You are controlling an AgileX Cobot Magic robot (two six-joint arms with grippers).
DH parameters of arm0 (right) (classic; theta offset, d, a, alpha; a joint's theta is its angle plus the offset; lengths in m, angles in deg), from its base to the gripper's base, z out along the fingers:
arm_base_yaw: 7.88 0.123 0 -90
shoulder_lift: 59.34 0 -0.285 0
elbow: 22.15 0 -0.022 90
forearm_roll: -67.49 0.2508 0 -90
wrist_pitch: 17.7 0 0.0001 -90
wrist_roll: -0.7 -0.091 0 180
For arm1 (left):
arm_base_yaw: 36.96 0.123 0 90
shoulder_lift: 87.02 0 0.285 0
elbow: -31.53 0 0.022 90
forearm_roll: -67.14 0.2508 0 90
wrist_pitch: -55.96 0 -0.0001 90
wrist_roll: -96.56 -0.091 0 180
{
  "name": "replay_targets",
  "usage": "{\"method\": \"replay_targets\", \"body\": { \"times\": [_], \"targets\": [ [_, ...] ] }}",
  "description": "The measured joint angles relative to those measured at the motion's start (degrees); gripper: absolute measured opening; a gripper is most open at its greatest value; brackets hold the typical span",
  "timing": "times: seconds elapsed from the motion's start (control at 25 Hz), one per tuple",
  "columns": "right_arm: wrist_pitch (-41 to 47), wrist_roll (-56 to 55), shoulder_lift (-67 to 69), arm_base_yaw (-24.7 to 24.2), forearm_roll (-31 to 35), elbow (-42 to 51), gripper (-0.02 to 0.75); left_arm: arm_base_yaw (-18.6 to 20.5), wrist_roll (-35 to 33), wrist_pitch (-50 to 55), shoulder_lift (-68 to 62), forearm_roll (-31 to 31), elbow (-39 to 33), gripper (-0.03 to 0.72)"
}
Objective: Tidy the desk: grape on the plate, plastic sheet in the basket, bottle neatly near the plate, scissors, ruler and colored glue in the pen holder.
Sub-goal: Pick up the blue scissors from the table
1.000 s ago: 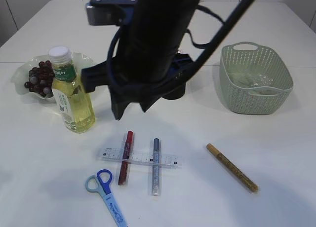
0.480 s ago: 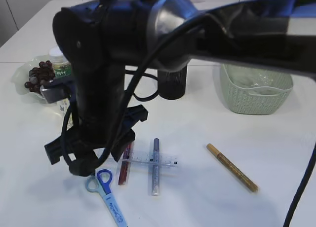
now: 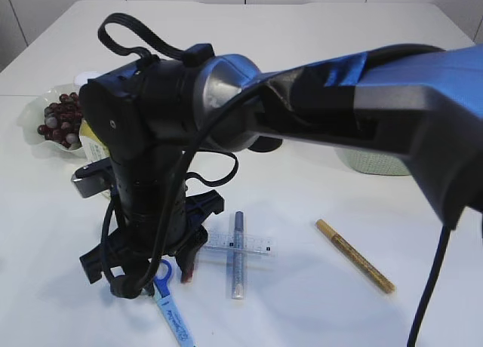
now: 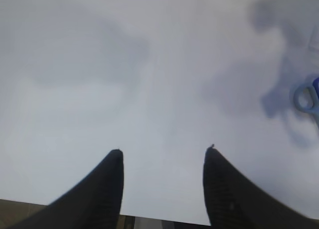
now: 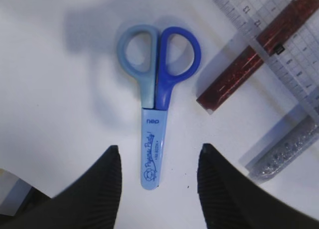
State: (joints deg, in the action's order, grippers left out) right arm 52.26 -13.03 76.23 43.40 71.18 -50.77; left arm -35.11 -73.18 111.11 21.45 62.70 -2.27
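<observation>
The blue scissors' finger loops spread wide, so my right gripper will next grip the narrow handle stems beside the sheath.
My right gripper hangs open just above the blue scissors at the front left. In the right wrist view the sheathed scissors lie between the open jaws, handles away from me. The clear ruler lies across a red glue pen and a silver glue pen; a gold glue pen lies to the right. Grapes sit on the plate. The bottle is mostly hidden behind the arm. My left gripper is open over bare table, with the scissors' handle at its right.
The right arm crosses the whole middle of the exterior view. It hides most of the green basket and the black pen holder. The plastic sheet is hidden. The red glue pen and ruler lie close to the right of the scissors.
The right arm has swung from above the pen holder forward and left, then lowered over the scissors. The table objects have not moved.
</observation>
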Motion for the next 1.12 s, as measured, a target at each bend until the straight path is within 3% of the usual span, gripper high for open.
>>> {"method": "replay_targets", "body": {
  "times": [1.12],
  "targets": [
    [-6.1, 0.0, 4.8, 0.0, 0.6, -0.5, 0.398, 0.1, 0.0, 0.3, 0.0, 0.0, 0.0, 0.379]
  ]
}}
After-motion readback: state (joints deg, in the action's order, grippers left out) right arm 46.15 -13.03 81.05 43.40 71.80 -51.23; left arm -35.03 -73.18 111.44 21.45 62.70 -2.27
